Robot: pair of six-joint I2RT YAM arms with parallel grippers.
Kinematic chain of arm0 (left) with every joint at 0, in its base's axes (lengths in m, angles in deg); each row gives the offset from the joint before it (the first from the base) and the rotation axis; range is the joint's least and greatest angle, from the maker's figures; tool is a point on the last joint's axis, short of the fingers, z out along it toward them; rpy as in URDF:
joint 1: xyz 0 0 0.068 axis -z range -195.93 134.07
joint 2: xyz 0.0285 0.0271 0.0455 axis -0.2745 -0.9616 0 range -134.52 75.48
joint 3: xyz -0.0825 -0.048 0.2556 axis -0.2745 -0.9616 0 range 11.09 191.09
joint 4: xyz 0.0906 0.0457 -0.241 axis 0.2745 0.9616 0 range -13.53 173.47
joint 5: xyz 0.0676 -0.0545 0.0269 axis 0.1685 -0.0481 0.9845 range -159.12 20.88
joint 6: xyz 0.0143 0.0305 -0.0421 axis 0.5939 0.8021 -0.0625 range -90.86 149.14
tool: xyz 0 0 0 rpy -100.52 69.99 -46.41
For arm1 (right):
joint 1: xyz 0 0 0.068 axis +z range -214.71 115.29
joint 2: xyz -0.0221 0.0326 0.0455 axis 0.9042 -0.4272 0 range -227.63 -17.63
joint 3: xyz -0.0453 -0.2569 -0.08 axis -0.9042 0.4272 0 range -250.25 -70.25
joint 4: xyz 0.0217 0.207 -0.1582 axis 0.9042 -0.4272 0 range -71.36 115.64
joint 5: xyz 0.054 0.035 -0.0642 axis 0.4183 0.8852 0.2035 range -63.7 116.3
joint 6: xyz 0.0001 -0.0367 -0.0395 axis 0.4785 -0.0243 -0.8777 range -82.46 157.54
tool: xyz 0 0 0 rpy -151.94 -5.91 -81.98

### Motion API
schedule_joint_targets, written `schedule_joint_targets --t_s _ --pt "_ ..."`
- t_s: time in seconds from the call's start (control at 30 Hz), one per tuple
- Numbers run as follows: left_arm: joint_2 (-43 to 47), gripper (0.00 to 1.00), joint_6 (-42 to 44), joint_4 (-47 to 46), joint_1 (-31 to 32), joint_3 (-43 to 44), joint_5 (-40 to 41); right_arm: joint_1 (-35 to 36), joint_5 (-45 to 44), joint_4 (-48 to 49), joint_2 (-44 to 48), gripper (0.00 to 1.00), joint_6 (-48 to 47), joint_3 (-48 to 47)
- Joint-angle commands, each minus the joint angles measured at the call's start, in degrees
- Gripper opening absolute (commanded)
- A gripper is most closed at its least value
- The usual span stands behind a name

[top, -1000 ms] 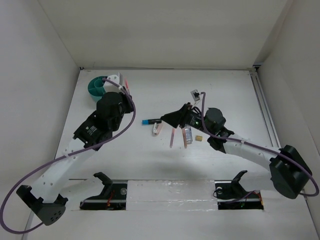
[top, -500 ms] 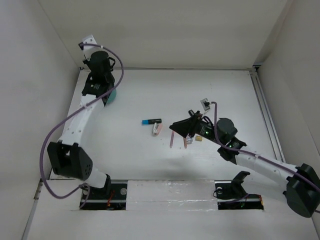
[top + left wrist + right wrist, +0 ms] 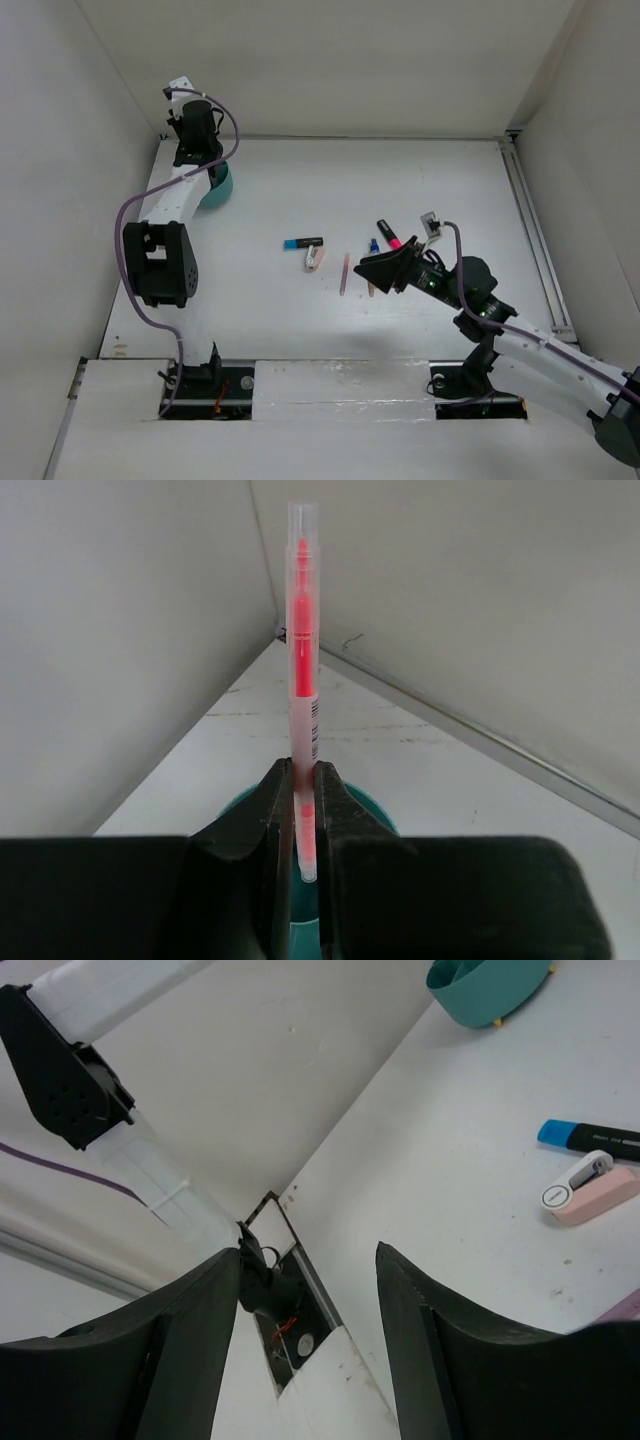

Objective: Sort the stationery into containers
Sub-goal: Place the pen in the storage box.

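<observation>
The salmon-pink pen's whole lower end [image 3: 308,870] is above the teal tub's opening [image 3: 305,903], so my left gripper needs to lower the pen before it lets go.
My left gripper [image 3: 302,772] is shut on a thin salmon-pink pen [image 3: 303,650] and holds it upright over the round teal tub [image 3: 368,805] in the back left corner [image 3: 216,188]. My right gripper [image 3: 368,268] is open and empty above the middle of the table. A black marker with a blue end [image 3: 303,242], a pink-white mini stapler [image 3: 315,259], a second salmon pen [image 3: 344,273], a blue-capped bottle [image 3: 373,245] and a black marker with a pink end [image 3: 388,233] lie on the table. The tan block is hidden.
White walls close the table at the back and both sides. A rail [image 3: 530,230] runs along the right edge. The right wrist view shows the tub [image 3: 490,985], the blue-ended marker [image 3: 590,1137], the stapler [image 3: 590,1188] and the left arm's base mount [image 3: 285,1305].
My left arm has swung from just right of the tub to the back left corner and now holds the pen over the tub. My right arm has drawn back, uncovering the bottle and pink-ended marker.
</observation>
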Motion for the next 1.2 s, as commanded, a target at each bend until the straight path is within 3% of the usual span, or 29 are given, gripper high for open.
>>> schedule_joint_targets --t_s 0.0,0.43,1.17 --pt "1.6 0.0 0.8 -6.7 -0.2 -0.7 0.4 0.7 -1.5 -0.9 1.0 0.62 -1.0 0.9" --pt "-1.6 0.0 -3.9 -9.7 -3.5 -6.3 -1.3 0.7 -1.5 -0.9 -0.1 0.62 -1.5 1.9" --pt "-3.9 0.0 -6.9 -9.2 -3.5 -7.3 -4.3 1.2 -1.0 -1.4 0.5 0.62 -1.5 0.8"
